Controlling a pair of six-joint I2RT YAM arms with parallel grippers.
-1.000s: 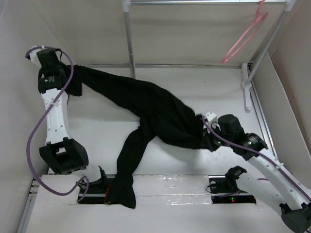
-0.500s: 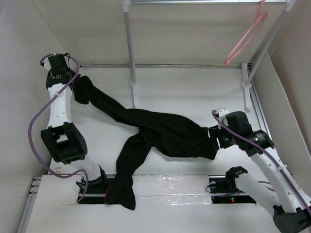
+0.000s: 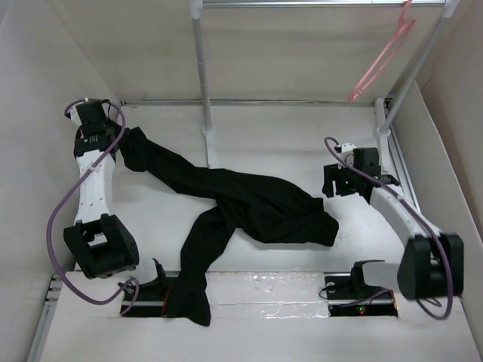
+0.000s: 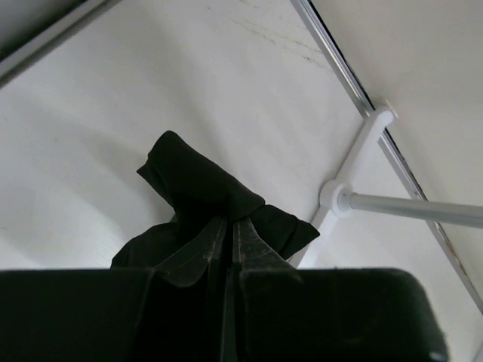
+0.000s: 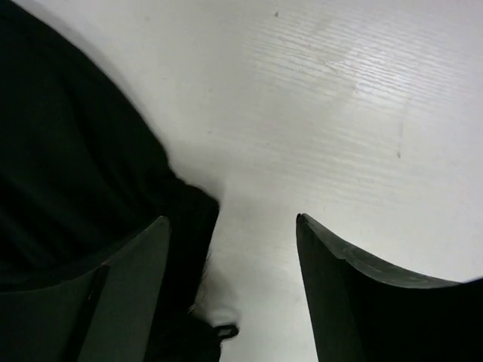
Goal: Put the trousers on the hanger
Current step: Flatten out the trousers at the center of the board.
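Next, my right gripper grabs the far corner of the trousers' end [image 3: 319, 201] opposite my left gripper to stretch them straight for the hanger [image 3: 381, 60].
The black trousers [image 3: 256, 204] lie stretched across the table, with one leg trailing down over the near edge. My left gripper [image 3: 123, 142] is shut on their far-left end; in the left wrist view the jaws [image 4: 230, 226] pinch a fold of black cloth [image 4: 200, 181]. My right gripper [image 3: 333, 185] stands open above the table, just beyond the trousers' right end and apart from it. In the right wrist view its fingers [image 5: 231, 219] hold nothing, and the trousers [image 5: 68, 166] lie to their left. The pale-pink hanger [image 3: 381, 60] hangs from the rack's top bar at the far right.
A white rack pole [image 3: 201, 68] stands at the back centre on its foot [image 3: 211, 147], also visible as the pole [image 4: 407, 207] in the left wrist view. A slanted pole [image 3: 419, 72] and its base [image 3: 381, 143] are at the right. White walls close in the table.
My right gripper opened, let go of the trousers' right end and moved off toward the back. The cloth end dropped flat. My left gripper kept its hold and moved lower.
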